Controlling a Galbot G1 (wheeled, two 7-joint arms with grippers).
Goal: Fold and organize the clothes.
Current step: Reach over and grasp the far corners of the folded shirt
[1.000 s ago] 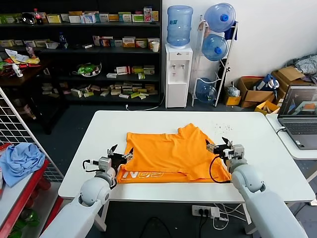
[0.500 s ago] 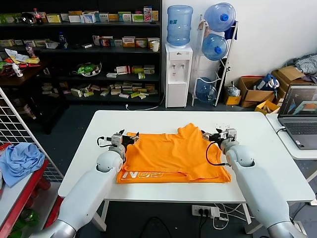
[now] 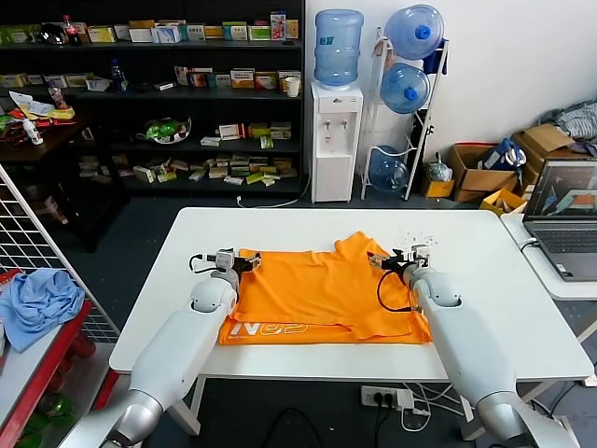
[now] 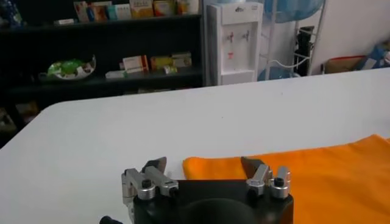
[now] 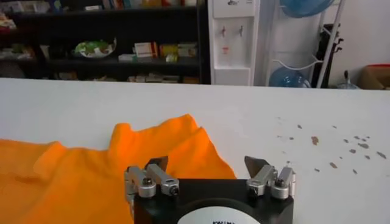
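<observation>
My left gripper is to grab the orange T-shirt by its hem corner next, so that it can fold the shirt over onto its lettered strip.
The clothes are one bright orange T-shirt lying flat on the white table. Its near strip is folded up and shows white lettering. My left gripper is at the shirt's far left corner. In the left wrist view it is open, with the orange corner lying low between the jaws. My right gripper sits at the far right side by the raised sleeve. It stands open over the orange edge, gripping nothing.
A laptop stands on a second table to the right. A light blue cloth lies on a rack at the left. Small dark specks dot the table beyond the right gripper. Shelves and a water dispenser stand behind.
Both grippers have moved from about midway along the shirt's sides away from me to the far corners. The shirt itself lies as before.
</observation>
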